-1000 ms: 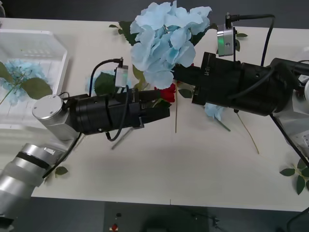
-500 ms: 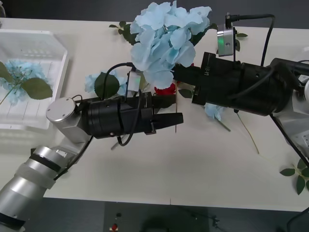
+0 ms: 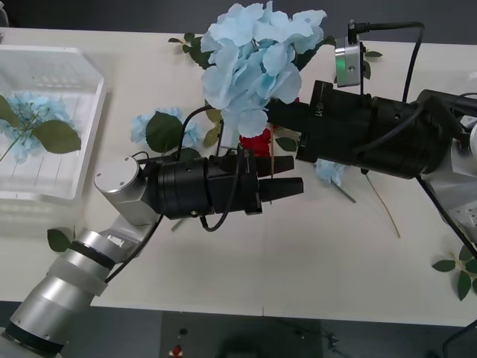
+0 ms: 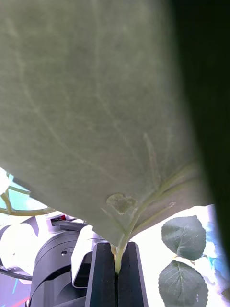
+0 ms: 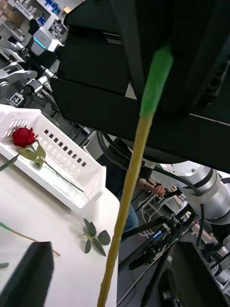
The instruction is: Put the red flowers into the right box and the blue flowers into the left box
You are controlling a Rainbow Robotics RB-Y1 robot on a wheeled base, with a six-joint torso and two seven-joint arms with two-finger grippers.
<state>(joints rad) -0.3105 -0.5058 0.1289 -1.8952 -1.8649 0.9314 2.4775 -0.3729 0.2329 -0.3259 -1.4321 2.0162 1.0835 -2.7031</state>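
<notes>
The big blue flower needs to go to the box with its blue mate, so my left gripper should grab it next by its long stem's bare yellowish length point(image 3: 272, 176).
My right gripper point(image 3: 274, 112) hangs over the table's middle, shut on the stem of a big cluster of blue flowers point(image 3: 253, 63). In the right wrist view its fingers point(image 4: 108, 276) pinch that stem under a large green leaf point(image 4: 96, 105). My left gripper point(image 3: 287, 189) is open just below it, with a thin yellowish stem point(image 5: 125, 201) between its fingers. A red flower point(image 3: 257, 142) lies on the table under both grippers. The left box point(image 3: 91, 97) holds one blue flower point(image 3: 30, 119). The right box point(image 5: 91, 178) holds a red rose point(image 5: 23, 136).
Two smaller blue flowers lie loose on the table, one point(image 3: 147, 125) left of the grippers and another point(image 3: 328, 171) under the right arm. Loose green leaves point(image 3: 456, 272) sit at the right edge, and one leaf point(image 3: 58, 239) lies near the left arm.
My left arm has swung right and forward, bringing its open fingers around the thin stem below the right gripper. The right arm and its blue flowers have stayed still.
</notes>
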